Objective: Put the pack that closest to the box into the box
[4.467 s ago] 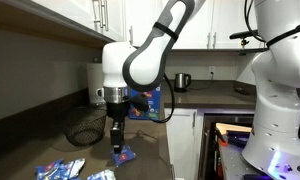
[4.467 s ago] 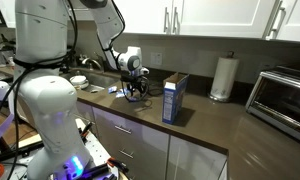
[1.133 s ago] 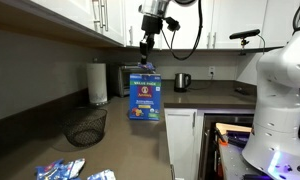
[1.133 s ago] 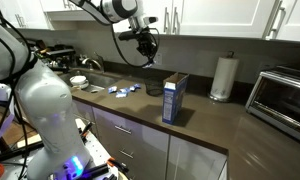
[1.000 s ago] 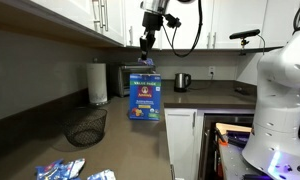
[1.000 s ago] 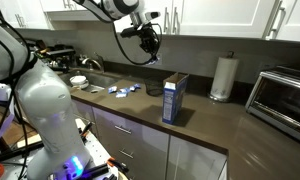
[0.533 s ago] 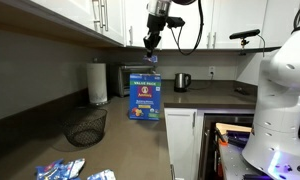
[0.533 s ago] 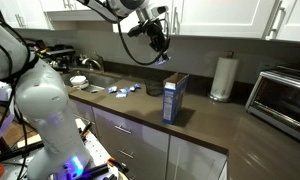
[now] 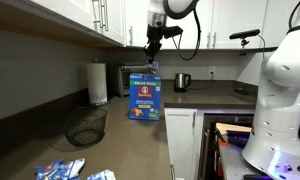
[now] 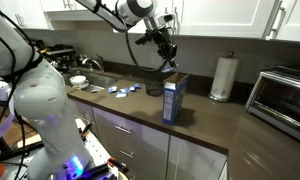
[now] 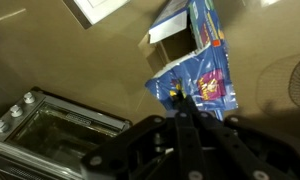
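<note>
The pack's body is higher than the box's opening but not yet fully over it, so it's too early to let go. My gripper should keep holding the pack, move about 5 cm across, over the box's opening (image 11: pixel 177 45), and lower about 3 cm first, then release it.
The box (image 9: pixel 144 98) stands upright on the dark counter, a tall blue carton with white lettering; its side shows in an exterior view (image 10: pixel 173 98). My gripper (image 9: pixel 152 58) hangs just above its top, shut on the pack (image 9: pixel 153 68), a small blue foil packet dangling from the fingertips. In an exterior view the gripper (image 10: pixel 168 57) and pack (image 10: pixel 171 69) sit higher than the carton's top, but the pack is not yet fully over the opening. In the wrist view the pack (image 11: pixel 198 85) hangs below my gripper (image 11: pixel 179 101), with the box's open top (image 11: pixel 173 45) beyond it.
A black wire mesh basket (image 9: pixel 87 127) and several bunched blue packets (image 9: pixel 60 170) lie on the counter. A paper towel roll (image 10: pixel 224 78) and a toaster oven (image 10: pixel 286 95) stand past the box. Upper cabinets hang close above the arm.
My gripper has carried the pack sideways through the air toward the box and higher, ending just above its open top. The grip stays shut.
</note>
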Available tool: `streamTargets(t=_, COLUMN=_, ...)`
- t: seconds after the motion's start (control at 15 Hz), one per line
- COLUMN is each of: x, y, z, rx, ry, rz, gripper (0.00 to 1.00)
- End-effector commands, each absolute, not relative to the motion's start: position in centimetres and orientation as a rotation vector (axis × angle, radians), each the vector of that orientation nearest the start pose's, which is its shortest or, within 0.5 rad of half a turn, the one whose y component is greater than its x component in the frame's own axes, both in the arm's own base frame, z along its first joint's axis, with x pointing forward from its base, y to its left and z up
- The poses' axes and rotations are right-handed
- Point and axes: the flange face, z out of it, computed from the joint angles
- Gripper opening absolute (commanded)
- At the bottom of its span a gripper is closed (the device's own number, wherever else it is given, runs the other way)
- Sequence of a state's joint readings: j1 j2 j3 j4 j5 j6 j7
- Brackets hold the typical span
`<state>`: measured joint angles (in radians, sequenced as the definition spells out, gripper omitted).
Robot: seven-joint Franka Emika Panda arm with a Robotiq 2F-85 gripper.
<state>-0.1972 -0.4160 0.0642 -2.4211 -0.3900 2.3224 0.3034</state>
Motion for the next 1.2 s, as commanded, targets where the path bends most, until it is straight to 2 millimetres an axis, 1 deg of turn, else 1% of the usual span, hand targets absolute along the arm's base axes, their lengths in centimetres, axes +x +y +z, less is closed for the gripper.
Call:
streamTargets(t=0.0, x=46.6, y=-7.2, z=48.2, rx=-3.416, ry=0.405, rz=-0.614, gripper=0.0)
streamTargets(t=0.13, x=47.3, y=-7.5, z=47.7, rx=-3.418, ry=0.41, rz=-0.602, gripper=0.0)
streamTargets(t=0.53, x=48.9, y=-8.2, z=48.0, rx=-3.423, ry=0.419, rz=-0.589, gripper=0.0)
streamTargets(t=0.67, x=49.4, y=-8.5, z=47.8, rx=-3.43, ry=0.427, rz=-0.59, gripper=0.0)
streamTargets(t=1.07, x=49.6, y=-8.8, z=46.4, rx=-3.481, ry=0.46, rz=-0.594, gripper=0.0)
streamTargets(t=1.13, x=49.6, y=-8.6, z=46.3, rx=-3.487, ry=0.458, rz=-0.588, gripper=0.26)
